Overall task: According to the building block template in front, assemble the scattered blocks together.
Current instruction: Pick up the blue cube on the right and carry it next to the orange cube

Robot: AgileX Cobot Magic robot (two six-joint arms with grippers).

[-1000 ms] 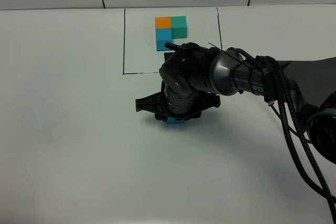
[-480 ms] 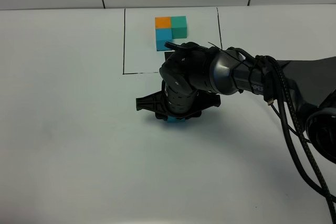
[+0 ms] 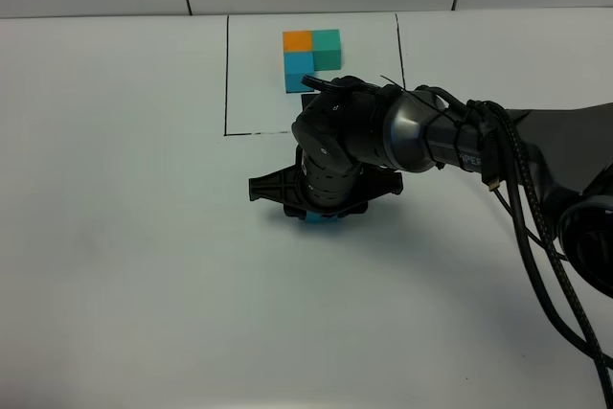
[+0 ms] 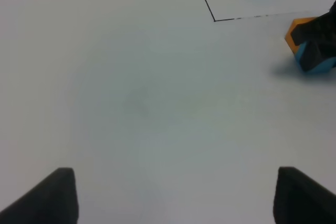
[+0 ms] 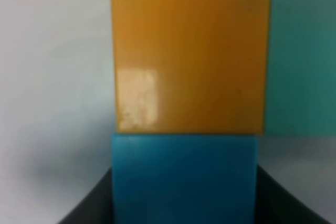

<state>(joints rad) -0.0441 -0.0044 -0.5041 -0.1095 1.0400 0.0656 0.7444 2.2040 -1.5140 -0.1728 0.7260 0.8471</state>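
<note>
The blue block's lower edge meets the table and the blue block's sides are in line with the orange block, so my right gripper needs to open.
The building block template lies at the table's far side: orange, teal-green and blue cubes in an L inside a thin black rectangle. Of the scattered blocks, the right wrist view shows the orange block touching the teal-green block on one side and the blue block on another. My right gripper is shut on the blue block, a dark finger on each side. From above, my right gripper hides the blocks except a blue sliver. My left gripper stands open over bare table.
The right arm reaches from the right across the middle, its cables trailing along the right edge. The left wrist view shows the orange block and blue block under the dark right gripper, near the template's black line.
</note>
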